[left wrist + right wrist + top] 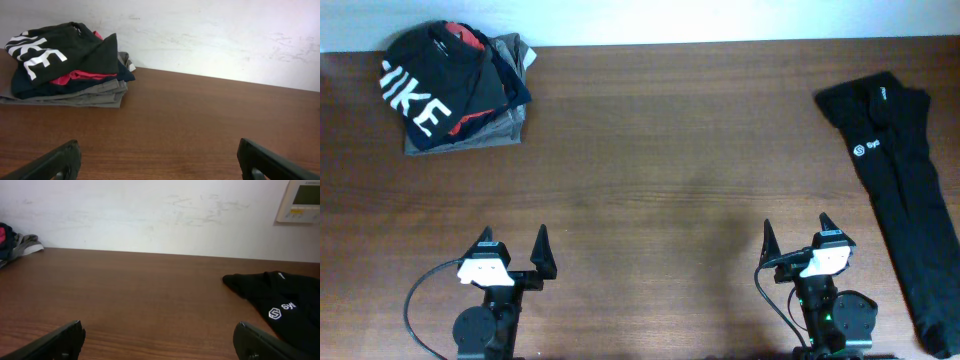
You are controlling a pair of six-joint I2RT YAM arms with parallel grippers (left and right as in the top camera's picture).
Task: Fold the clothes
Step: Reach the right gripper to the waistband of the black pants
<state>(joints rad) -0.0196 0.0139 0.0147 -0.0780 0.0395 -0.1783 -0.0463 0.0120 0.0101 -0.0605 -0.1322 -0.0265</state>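
Note:
Next, my right gripper picks up the long black garment at the garment's end near the white logo (858, 110), so it trails lengthwise for folding.
The clothes are one long black stretchy garment (905, 190) with a small white round logo, lying stretched out at the table's right edge; its upper end also shows in the right wrist view (280, 307). My left gripper (511, 247) is open and empty near the front left; its fingertips frame bare wood in the left wrist view (159, 152). My right gripper (797, 235) is open and empty near the front right, to the left of the garment; it also shows in the right wrist view (159, 332).
A folded stack of garments (455, 88), with a black top with big white letters above red and grey ones, sits at the back left and in the left wrist view (65, 65). A white wall runs behind the table, with a wall panel (302, 200).

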